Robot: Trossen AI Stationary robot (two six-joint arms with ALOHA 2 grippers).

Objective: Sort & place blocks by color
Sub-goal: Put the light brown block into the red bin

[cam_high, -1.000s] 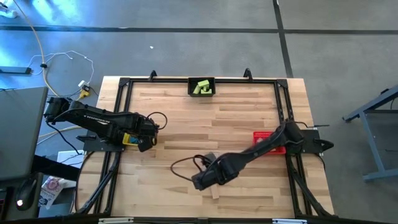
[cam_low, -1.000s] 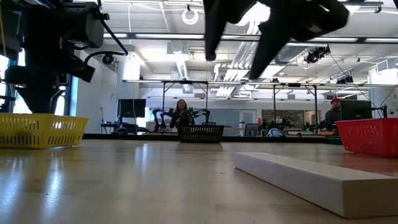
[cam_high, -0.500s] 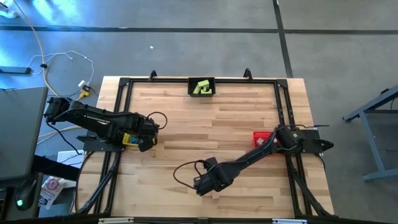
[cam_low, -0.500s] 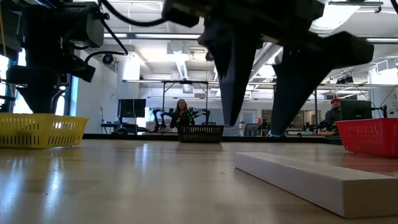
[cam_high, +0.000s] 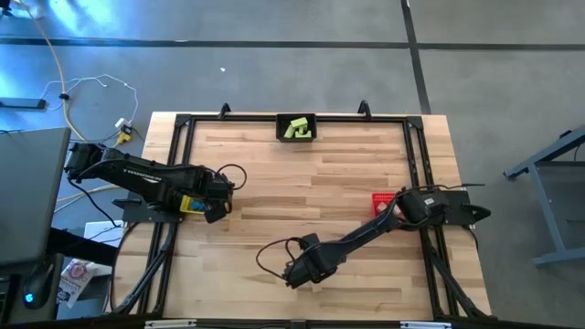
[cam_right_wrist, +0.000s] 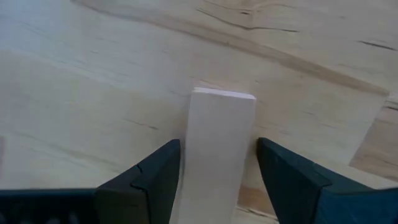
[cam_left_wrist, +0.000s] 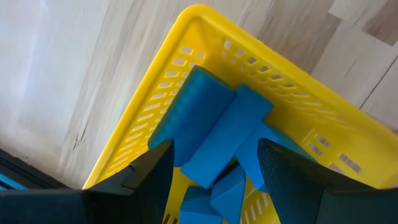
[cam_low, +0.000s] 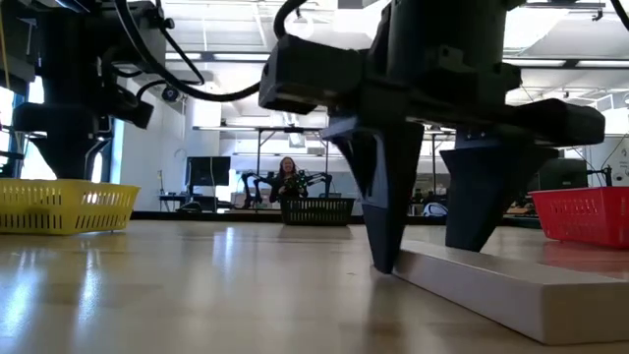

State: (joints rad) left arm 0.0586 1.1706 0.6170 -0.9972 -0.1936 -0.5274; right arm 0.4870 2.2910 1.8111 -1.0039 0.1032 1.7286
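My right gripper has its fingers down beside the bar's long sides. It should close now. Closing now would hold the bar.
A plain light-wood bar lies flat on the table near its near edge, also in the low view. My right gripper is open and lowered over it, one finger on each side of the bar; I see no clear touch. In the high view the right gripper covers the bar. My left gripper is open and hovers over the yellow bin, which holds several blue blocks. Lime green blocks lie in the black bin.
The yellow bin sits near the table's left edge under the left arm. The black bin stands at the far edge, middle. The red bin stands to the right, partly under the right arm. Bare tabletop lies between them. People sit in the room beyond.
My right gripper has moved down and a little toward the near edge. It has come from well above the table to table height, with its fingers on either side of the wood bar's end. The bar has stayed where it was.
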